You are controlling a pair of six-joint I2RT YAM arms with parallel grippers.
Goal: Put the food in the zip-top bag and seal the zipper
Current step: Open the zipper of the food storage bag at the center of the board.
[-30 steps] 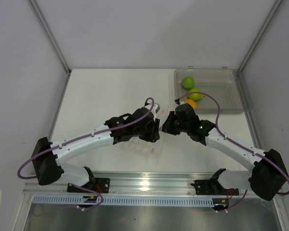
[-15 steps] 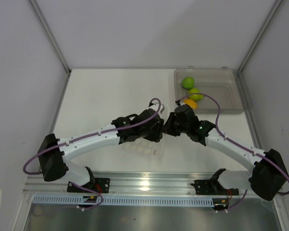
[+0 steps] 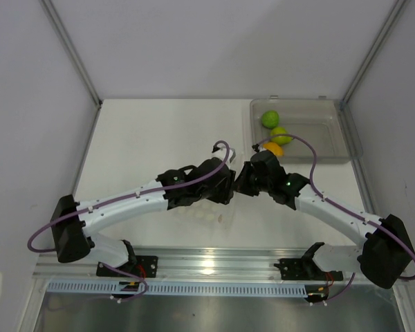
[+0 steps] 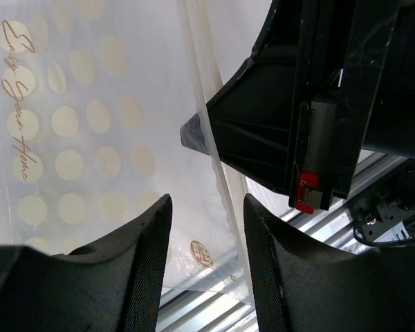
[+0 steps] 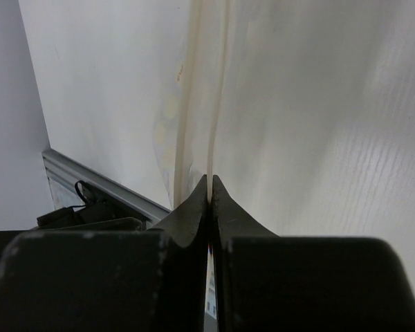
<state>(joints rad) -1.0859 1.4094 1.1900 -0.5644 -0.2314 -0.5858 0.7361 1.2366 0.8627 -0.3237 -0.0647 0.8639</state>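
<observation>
The bag's opening edge lines up with my left gripper's finger gap, but the finger stops short. My left gripper should lower about 3 cm and move about 2 cm outward before closing on that edge.
The clear zip-top bag (image 4: 76, 131) with pale dots is held up off the table by my right gripper; in the top view only its near part (image 3: 206, 213) shows. My right gripper (image 5: 209, 181) is shut on the bag's edge strip, the zipper (image 5: 218, 83), and shows from above (image 3: 241, 184). My left gripper (image 4: 206, 211) is open, its fingers (image 4: 149, 235) still short of the bag's mouth edge (image 4: 218, 173), above it, next to the right gripper; from above my left gripper sits at centre (image 3: 225, 192). Two lime-green pieces (image 3: 270, 119) (image 3: 281, 134) and one orange piece (image 3: 274, 148) lie in the tray.
A rigid clear rectangular tray (image 3: 325, 131) stands at the back right of the white table. A metal rail (image 3: 214, 263) runs along the table's near edge. Grey walls close in on both sides.
My left gripper has moved right, up beside the right gripper over the bag's mouth edge. The right gripper has held still on the bag.
</observation>
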